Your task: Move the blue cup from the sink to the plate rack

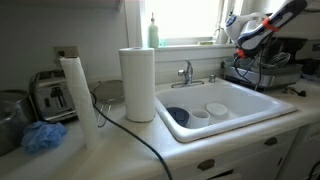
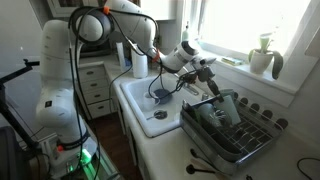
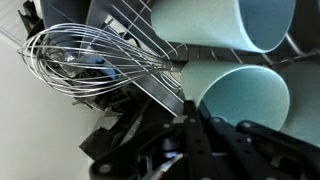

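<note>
The blue cup's base reaches the rack wires and is level with the other cup. It would rest there if I opened now, so my gripper will open its fingers.
In the wrist view my gripper (image 3: 195,135) is closed with its dark fingers tight on the rim of the blue cup (image 3: 245,95), whose pale teal mouth faces the camera. A second teal cup (image 3: 255,25) lies just above it. In both exterior views the arm reaches over the grey plate rack (image 2: 235,135) (image 1: 265,72), with the gripper (image 2: 205,75) just above it. The white sink (image 1: 255,105) (image 2: 135,105) lies beside the rack. The held cup is plain to make out in the second exterior view, at the tips of the gripper's fingers.
A wire whisk (image 3: 90,62) and dark utensils lie in the rack next to the cups. The sink holds a dark blue bowl (image 1: 177,115) and a white cup (image 1: 197,121). A faucet (image 1: 186,72), paper towel roll (image 1: 137,83) and toaster (image 1: 52,95) stand on the counter.
</note>
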`<state>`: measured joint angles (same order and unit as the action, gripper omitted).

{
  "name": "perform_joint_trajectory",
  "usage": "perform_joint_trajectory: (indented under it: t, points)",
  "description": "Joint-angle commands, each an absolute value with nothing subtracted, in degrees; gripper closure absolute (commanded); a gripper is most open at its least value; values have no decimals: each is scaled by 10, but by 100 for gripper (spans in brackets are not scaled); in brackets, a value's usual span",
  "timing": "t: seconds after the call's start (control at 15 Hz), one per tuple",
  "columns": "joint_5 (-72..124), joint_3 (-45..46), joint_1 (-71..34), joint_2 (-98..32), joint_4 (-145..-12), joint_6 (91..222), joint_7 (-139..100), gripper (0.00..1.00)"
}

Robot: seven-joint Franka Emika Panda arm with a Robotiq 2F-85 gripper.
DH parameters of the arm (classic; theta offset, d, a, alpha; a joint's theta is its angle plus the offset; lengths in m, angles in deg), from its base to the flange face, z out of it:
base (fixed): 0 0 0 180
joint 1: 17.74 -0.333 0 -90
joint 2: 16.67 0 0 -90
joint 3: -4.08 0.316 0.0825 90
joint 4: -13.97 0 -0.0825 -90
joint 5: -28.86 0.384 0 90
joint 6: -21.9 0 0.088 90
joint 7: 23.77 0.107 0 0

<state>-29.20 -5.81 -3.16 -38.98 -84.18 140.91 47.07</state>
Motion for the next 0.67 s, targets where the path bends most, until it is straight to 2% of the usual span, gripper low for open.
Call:
perform_joint_trajectory:
  t: [0.0, 0.07, 0.6]
  points:
    - [-268, -70, -42, -399, -827, 1400, 441, 90]
    - [-266, -70, -43, -397, -828, 1398, 436, 70]
    - [-226, -63, -63, -358, -856, 1349, 353, 17]
